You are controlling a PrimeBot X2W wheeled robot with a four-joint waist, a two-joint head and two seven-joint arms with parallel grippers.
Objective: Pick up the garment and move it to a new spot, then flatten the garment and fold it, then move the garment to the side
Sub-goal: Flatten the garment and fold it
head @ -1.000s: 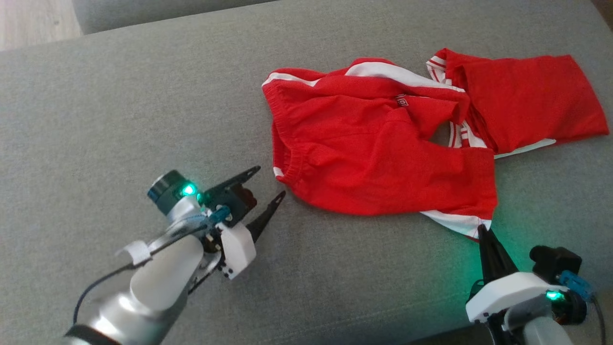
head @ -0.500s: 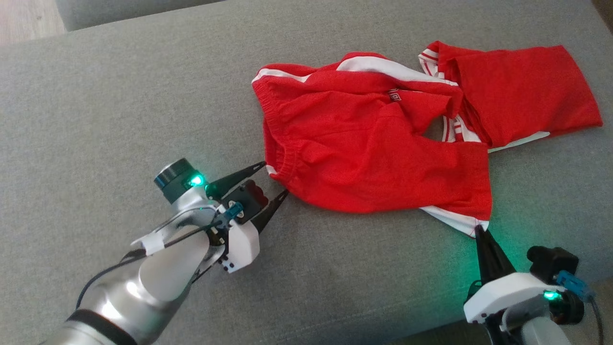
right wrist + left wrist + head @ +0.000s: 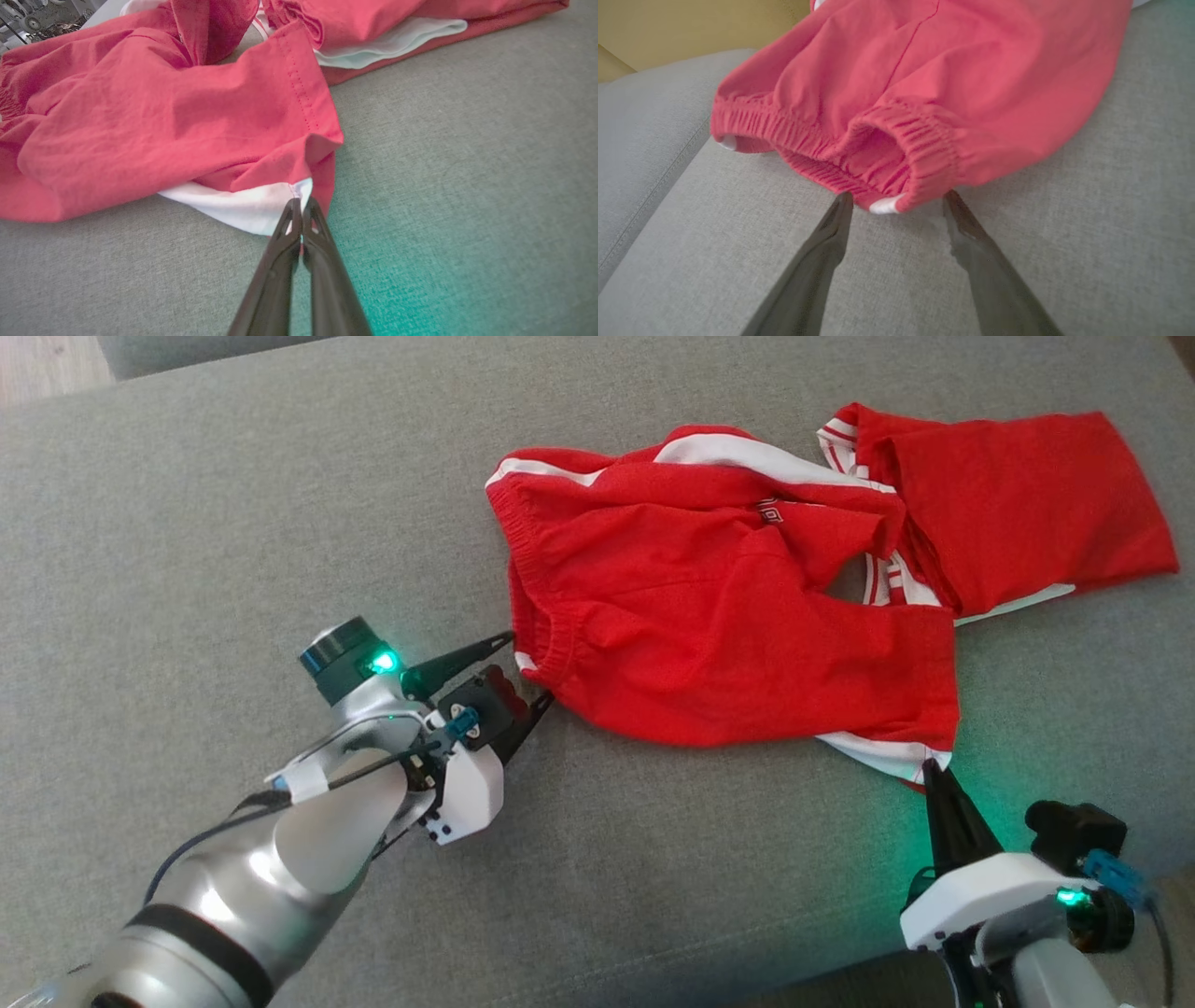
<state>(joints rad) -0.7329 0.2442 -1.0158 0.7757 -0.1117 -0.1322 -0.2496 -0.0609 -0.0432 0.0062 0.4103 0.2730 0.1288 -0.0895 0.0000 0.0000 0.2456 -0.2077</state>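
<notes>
My left gripper pinches the shorts by the white-tipped waistband corner (image 3: 537,665) next, since the elastic edge arches up while the leg cloth (image 3: 784,661) lies slack.
The garment (image 3: 738,616), red shorts with white stripes, lies crumpled on the grey couch cushion (image 3: 233,504). My left gripper (image 3: 527,667) is open at the waistband's near corner (image 3: 887,196), one finger tip on each side of the elastic edge, and the jaws have not closed on it. In the left wrist view that gripper (image 3: 896,198) frames the white-tipped corner. My right gripper (image 3: 926,767) is shut on the white hem corner of the near leg (image 3: 261,210), where its closed tips (image 3: 300,205) pinch the cloth. A separate folded red garment lies at the upper right.
The cushion's front edge (image 3: 747,980) runs just below my right gripper. A seam to another cushion (image 3: 649,186) lies left of the waistband in the left wrist view. A strip of wooden floor (image 3: 37,364) shows at the upper left.
My left gripper has moved forward and right until its open tips straddle the waistband corner. The right gripper has kept its grip on the hem. The head camera shifted slightly.
</notes>
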